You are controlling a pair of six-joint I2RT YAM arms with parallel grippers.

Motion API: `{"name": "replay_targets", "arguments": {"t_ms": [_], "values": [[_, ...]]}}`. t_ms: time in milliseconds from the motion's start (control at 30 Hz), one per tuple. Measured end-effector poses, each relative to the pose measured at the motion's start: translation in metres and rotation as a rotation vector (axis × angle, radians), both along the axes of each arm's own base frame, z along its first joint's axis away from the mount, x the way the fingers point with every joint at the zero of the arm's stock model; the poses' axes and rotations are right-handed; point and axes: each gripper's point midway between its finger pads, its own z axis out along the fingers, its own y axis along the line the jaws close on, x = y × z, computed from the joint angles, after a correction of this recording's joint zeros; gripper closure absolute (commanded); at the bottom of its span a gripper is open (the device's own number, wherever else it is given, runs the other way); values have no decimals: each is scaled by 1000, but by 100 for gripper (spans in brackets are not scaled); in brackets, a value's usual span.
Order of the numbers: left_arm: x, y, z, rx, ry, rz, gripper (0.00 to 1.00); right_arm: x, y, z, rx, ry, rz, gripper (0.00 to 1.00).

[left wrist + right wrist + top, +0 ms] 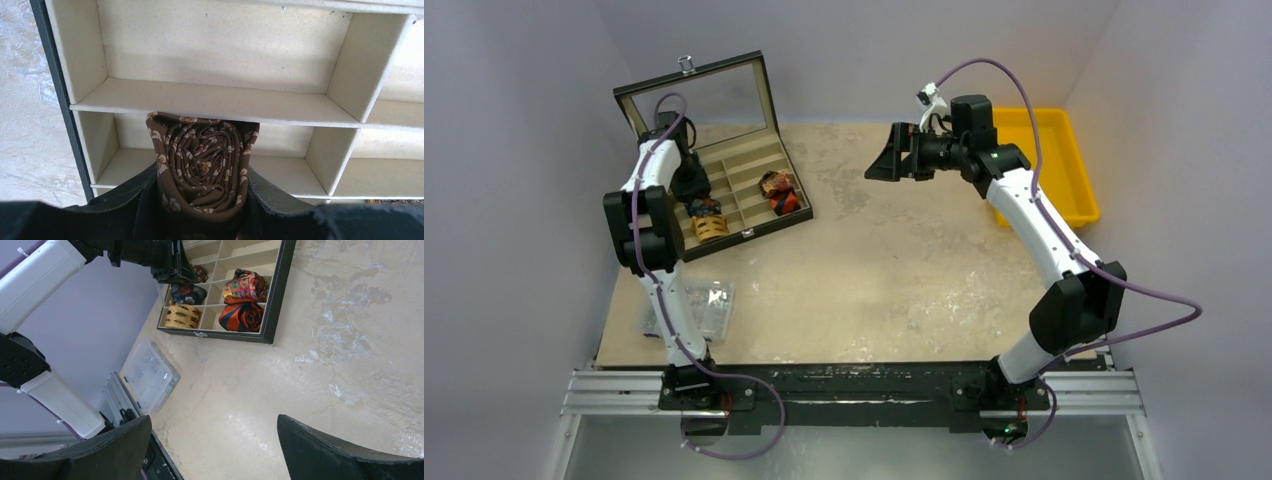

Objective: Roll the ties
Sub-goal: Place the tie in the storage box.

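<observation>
I need to open my left gripper now. The rolled brown tie [201, 157] is between the ends of the cream section of the box, so the tie would end up inside that section.
My left gripper [201, 200] is shut on a rolled brown tie [201, 157] with light specks, holding it over a cream compartment of the divided box [210, 102]. In the top view the left gripper [690, 186] is over the box [769, 165]. Other rolled ties lie in the box: a red-orange one [241, 316], a multicoloured one [245, 286], a yellow one [182, 316] and a dark blue one [188, 292]. My right gripper [886, 160] is open and empty, high above the table; in its wrist view the gripper [215, 440] frames bare table.
The box's glass lid [709, 92] stands open at the back. A clear hard plastic case [709, 308] lies by the left arm's base. A yellow bin [1064, 160] sits at the far right. Grey walls close in on both sides.
</observation>
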Motion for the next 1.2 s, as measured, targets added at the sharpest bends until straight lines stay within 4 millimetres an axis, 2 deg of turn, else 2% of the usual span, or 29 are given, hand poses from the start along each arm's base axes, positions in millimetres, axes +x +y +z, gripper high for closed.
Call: {"name": "replay_targets", "arguments": {"t_ms": [133,567,667,867,967,1200], "values": [[-1,1,-1,4,4,-12,74,0,0,0,0,1,-1,2],[-1,4,-4,15,39,-60,69,2,1,-5,-2,15,-2,2],[-2,4,-6,14,49,-62,61,2,1,-5,-2,15,-3,2],[-2,4,-6,14,49,-61,53,2,1,-5,1,20,-5,2],[-2,4,-6,12,50,-58,35,2,1,-5,2,21,-5,2],[-4,4,-6,10,55,-53,29,2,1,-4,3,23,-7,2]]}}
